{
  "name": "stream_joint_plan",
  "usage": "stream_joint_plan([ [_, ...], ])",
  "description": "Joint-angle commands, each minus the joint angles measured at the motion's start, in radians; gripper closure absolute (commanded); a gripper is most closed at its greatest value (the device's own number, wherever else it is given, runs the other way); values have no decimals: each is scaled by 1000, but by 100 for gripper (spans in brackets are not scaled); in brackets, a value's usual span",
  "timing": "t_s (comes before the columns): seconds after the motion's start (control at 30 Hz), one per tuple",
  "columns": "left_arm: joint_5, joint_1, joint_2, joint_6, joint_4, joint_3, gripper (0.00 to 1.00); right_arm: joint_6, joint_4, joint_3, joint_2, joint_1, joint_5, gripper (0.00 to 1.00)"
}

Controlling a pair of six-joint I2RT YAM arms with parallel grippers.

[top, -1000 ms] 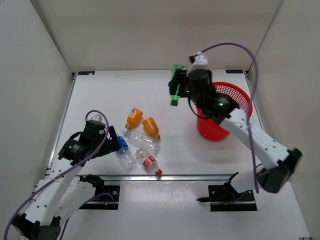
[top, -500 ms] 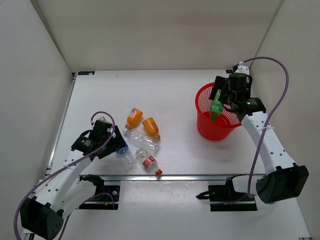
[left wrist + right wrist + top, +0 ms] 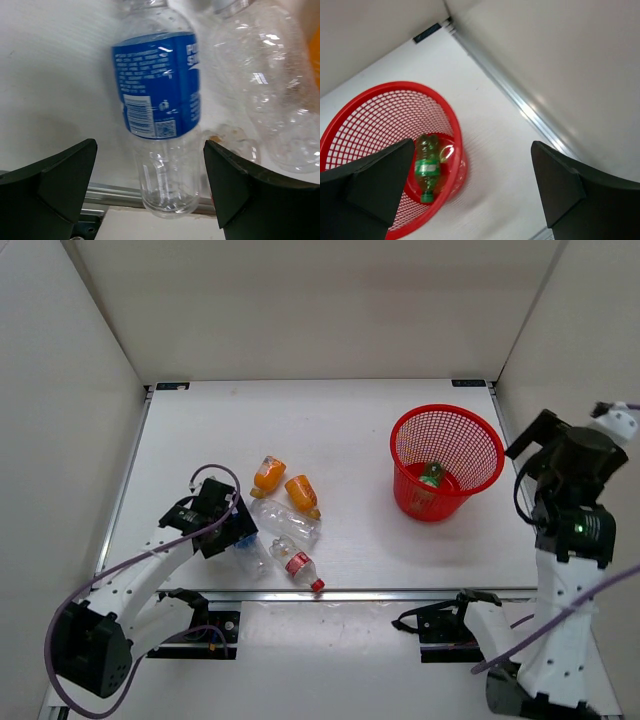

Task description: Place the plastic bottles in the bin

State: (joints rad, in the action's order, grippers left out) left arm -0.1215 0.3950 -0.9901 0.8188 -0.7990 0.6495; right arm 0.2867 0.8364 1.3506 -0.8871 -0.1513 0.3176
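My left gripper needs to move lower before it closes on the blue-labelled bottle [image 3: 160,85]. Its fingers are above the bottle in the left wrist view, so they would miss it if they closed now.
The red mesh bin [image 3: 447,409] stands at the right of the table, with a green bottle [image 3: 431,476] lying in its bottom. My right gripper [image 3: 534,446] hangs open and empty to the right of the bin [image 3: 456,125], looking down at the green bottle [image 3: 426,165]. Two orange bottles [image 3: 267,475] [image 3: 301,492], a plain clear bottle [image 3: 288,521] and a red-labelled bottle [image 3: 298,565] lie left of centre. My left gripper [image 3: 150,172] is open, its fingers either side of the blue-labelled bottle [image 3: 160,85], not touching it. From above, the left gripper [image 3: 230,530] hides most of that bottle.
The metal rail of the table's front edge [image 3: 110,194] runs just under the blue-labelled bottle's base. The plain clear bottle [image 3: 270,100] lies close beside it on the right. A side wall [image 3: 560,60] rises just beyond the bin, along the table's right rail [image 3: 520,106].
My right gripper carried the green bottle over the bin, opened and let it drop inside, then swung away to the right. The left gripper moved down around the blue-labelled bottle.
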Motion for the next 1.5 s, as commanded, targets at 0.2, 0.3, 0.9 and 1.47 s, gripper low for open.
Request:
stream_joint_plan([
  [0.2,-7,10,-77,48,142,-88,3,71,182,-1,128,-62,133,1],
  [0.3,-6,8,-99,45,162,-90,16,115,220,-13,143,-28,198,1],
  [0.9,-199,86,-90,-128,-114,525,66,40,112,-453,232,-360,2,1],
  [1.47,179,490,-987,-288,411,1564,59,92,43,-551,154,-372,-220,0],
])
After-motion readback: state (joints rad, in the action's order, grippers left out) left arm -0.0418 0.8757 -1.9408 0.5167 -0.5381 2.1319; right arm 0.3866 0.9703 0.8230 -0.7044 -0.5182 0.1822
